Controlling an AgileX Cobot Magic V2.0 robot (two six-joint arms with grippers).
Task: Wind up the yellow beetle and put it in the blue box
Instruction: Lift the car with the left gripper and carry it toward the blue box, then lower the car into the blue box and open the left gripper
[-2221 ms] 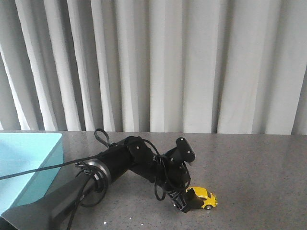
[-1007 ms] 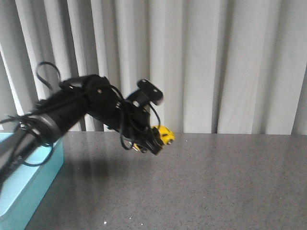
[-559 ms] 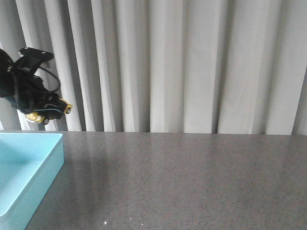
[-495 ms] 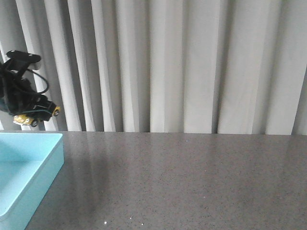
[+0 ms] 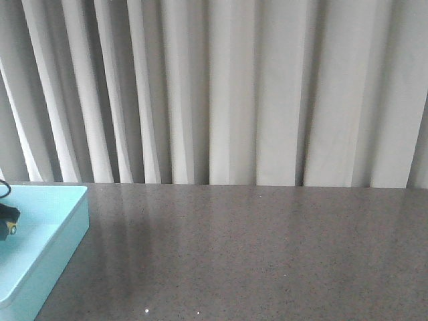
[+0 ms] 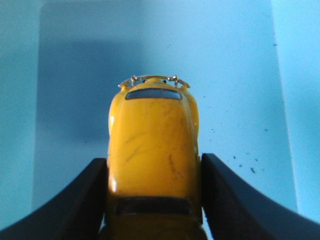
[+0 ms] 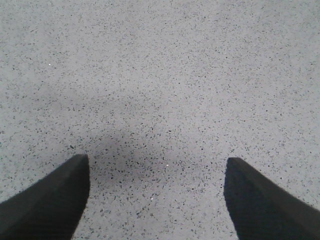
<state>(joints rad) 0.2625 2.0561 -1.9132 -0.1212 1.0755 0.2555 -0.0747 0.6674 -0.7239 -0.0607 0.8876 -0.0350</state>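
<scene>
My left gripper holds the yellow beetle (image 6: 152, 150) above the bottom of the blue box, so it should lower the beetle onto the bottom of the box before it opens.
The yellow beetle (image 6: 152, 150) is clamped between the two black fingers (image 6: 82, 200) of my left gripper (image 6: 152, 165), seen from its roof, over the floor of the blue box (image 6: 65, 75). I cannot tell whether its wheels touch the floor. In the front view the blue box (image 5: 63, 231) sits at the far left of the table, and only a dark tip of the left gripper (image 5: 8, 217) shows at the frame's edge over it. My right gripper (image 7: 155, 170) is open and empty above bare speckled grey table.
The grey speckled tabletop (image 5: 254, 254) stretches from the box to the right edge. A pleated pale curtain (image 5: 234, 93) hangs behind the table's back edge. Small dark specks (image 6: 247, 162) lie on the box floor.
My left arm lifted the beetle from the front middle of the table, swung it up and left, then lowered it into the blue box, nearly out of the front view.
</scene>
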